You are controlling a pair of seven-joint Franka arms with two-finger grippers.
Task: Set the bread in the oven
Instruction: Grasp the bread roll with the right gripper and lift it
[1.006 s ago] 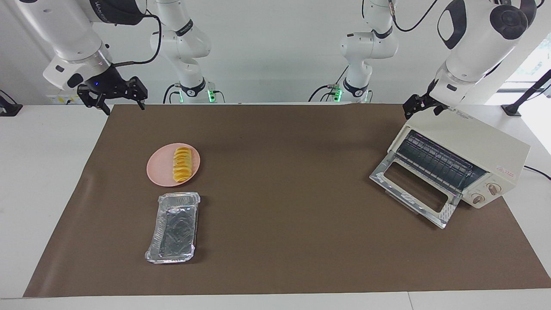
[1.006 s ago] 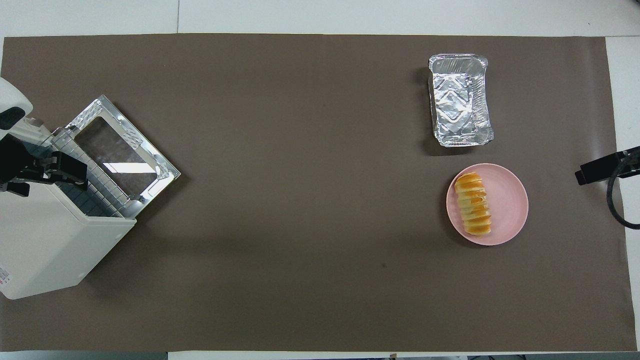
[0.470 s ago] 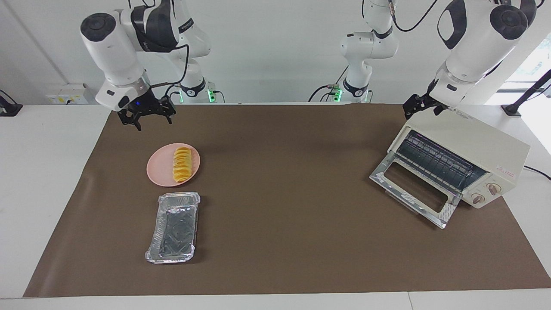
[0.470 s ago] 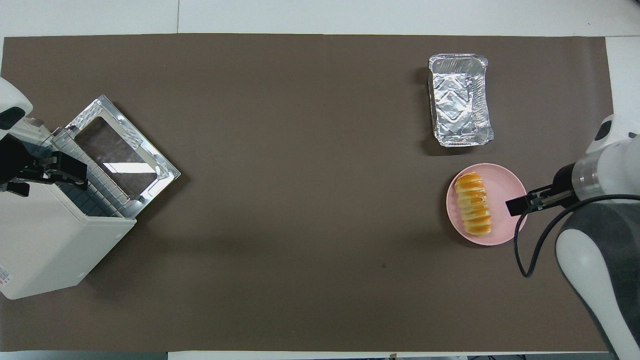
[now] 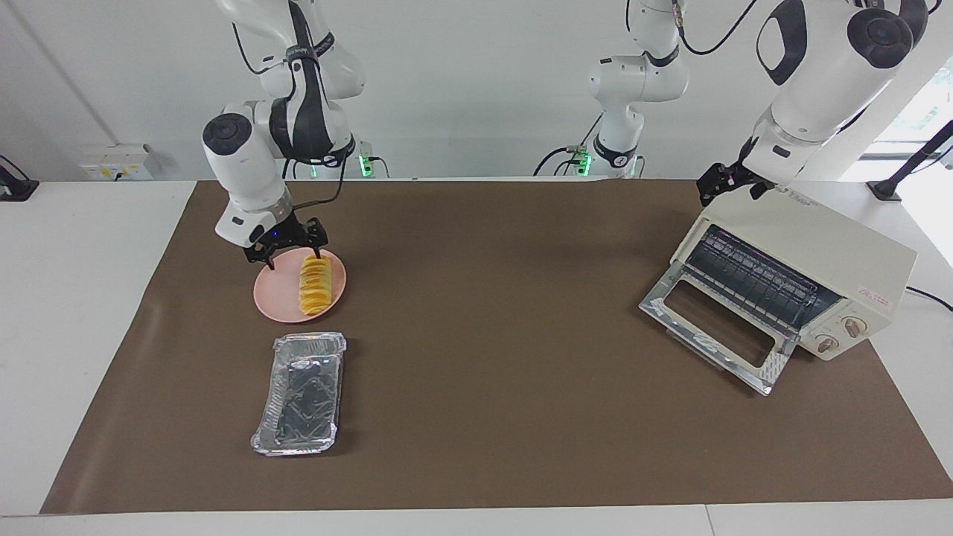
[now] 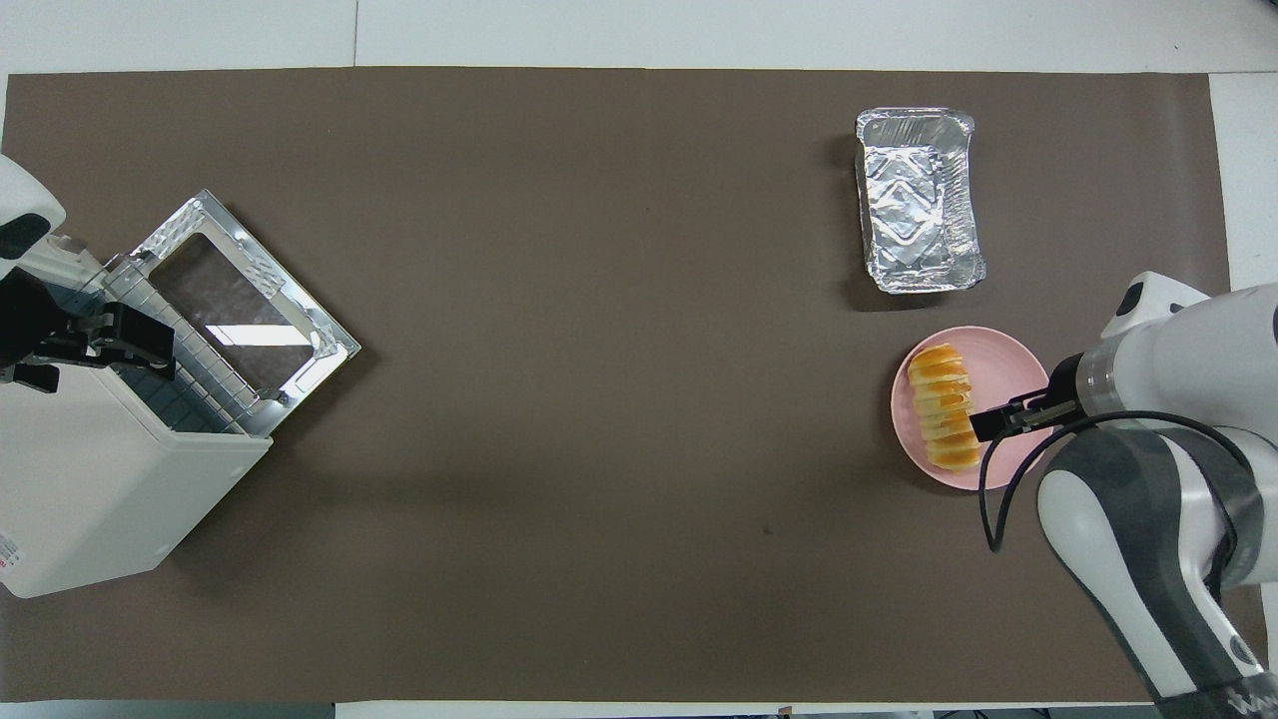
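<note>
My right gripper grabs the bread (image 6: 956,455) around its middle next. Then it moves the bread off the plate and into the foil tray.
The bread (image 5: 314,284) (image 6: 944,407), a ridged yellow-orange row of slices, lies on a pink plate (image 5: 277,299) (image 6: 1010,367) toward the right arm's end of the table. My right gripper (image 5: 292,253) (image 6: 998,421) hangs above the plate, beside the bread's long side, open and holding nothing. The cream-white oven (image 5: 823,249) (image 6: 95,499) stands at the left arm's end with its glass door (image 5: 715,327) (image 6: 240,300) dropped open. My left gripper (image 5: 728,184) (image 6: 105,345) waits, open and empty, over the oven's top edge.
A silver foil tray (image 5: 300,394) (image 6: 917,200) lies just beside the plate, farther from the robots. A brown mat (image 5: 491,313) covers the table between the plate and the oven. The oven's wire rack (image 5: 752,277) shows inside the opening.
My right arm has swung in from the table's edge and come down over the plate beside the bread. The left arm, bread, tray and oven have not moved.
</note>
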